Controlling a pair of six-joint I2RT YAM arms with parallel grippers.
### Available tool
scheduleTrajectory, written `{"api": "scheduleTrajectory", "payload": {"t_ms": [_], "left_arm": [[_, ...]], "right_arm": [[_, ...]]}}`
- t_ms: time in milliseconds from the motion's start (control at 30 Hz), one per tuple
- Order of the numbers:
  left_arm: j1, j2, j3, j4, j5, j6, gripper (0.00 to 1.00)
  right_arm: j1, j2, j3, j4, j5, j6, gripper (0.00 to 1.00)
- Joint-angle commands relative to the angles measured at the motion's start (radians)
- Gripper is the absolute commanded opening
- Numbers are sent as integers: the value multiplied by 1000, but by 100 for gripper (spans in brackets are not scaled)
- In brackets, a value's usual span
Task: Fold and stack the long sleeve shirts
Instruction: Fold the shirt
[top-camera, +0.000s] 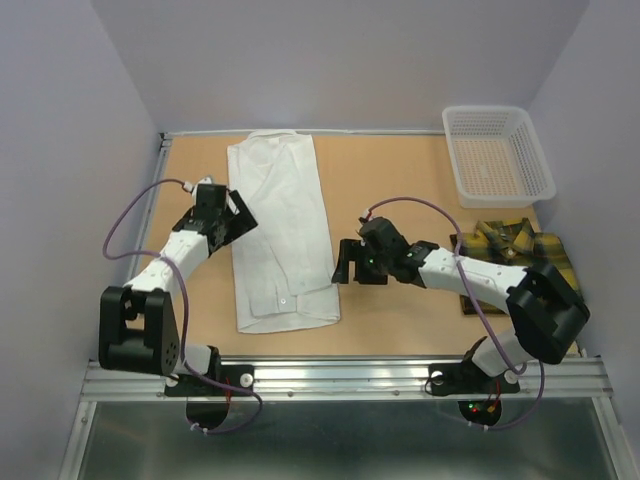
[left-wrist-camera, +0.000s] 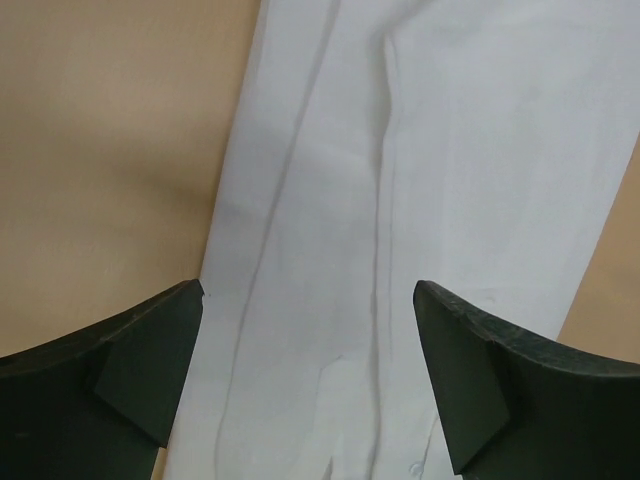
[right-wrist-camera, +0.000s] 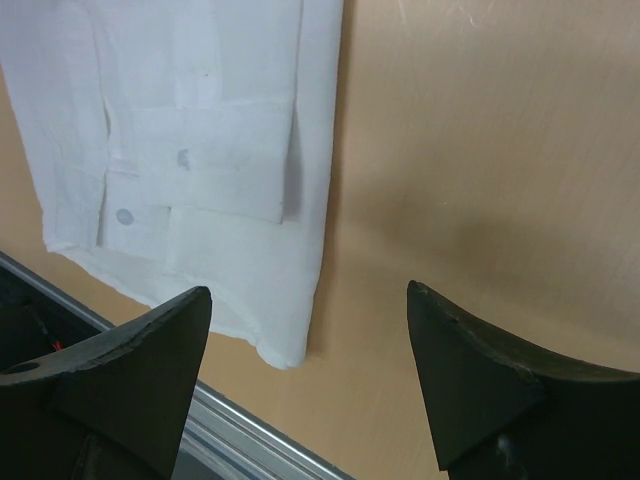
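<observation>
The white long sleeve shirt (top-camera: 280, 235) needs to be folded toward the collar. My right gripper should next pinch the shirt's outer side edge near the cuff end.
The white long sleeve shirt (top-camera: 280, 235) lies on the table folded into a long narrow strip, collar end far, cuffs and buttons near. My left gripper (top-camera: 243, 214) hovers at its left edge, open, with nothing gripped. In the left wrist view the left gripper (left-wrist-camera: 308, 290) has white shirt cloth (left-wrist-camera: 400, 180) spread flat below the gap. My right gripper (top-camera: 346, 263) is open just right of the shirt's near right corner. In the right wrist view the right gripper (right-wrist-camera: 308, 290) is beside the shirt's (right-wrist-camera: 200, 150) right edge, with the shirt's near corner seen between its open fingers. The plaid shirt (top-camera: 515, 248) lies folded at the right, partly under my right arm.
A white mesh basket (top-camera: 497, 155) stands at the back right corner. The wooden table (top-camera: 390, 180) is walled on three sides. A metal rail (top-camera: 340, 375) runs along the near edge, also seen as the rail (right-wrist-camera: 230, 430) just below the shirt's corner.
</observation>
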Motion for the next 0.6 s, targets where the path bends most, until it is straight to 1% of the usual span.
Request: {"api": "scheduleTrajectory", "payload": {"t_ms": [0,67,267,433,567], "left_arm": [[-1,-164,-197,-20,44,-54,99],[-1,-210,-275,-17,59,-79,99],[-1,-256,-362,-41,122,-111,99],[-2,-279,-391,-60,124,-117,90],[-1,-267,-408,-38,153,-125,88]], "right_arm": [[11,54,19,15,-44,59,83],[14,92,39,17,-60,80,83],[26,178,76,43,-115,132,82],[37,247,73,118,-161,183,80],[38,288,70,171,-176,215,77]]}}
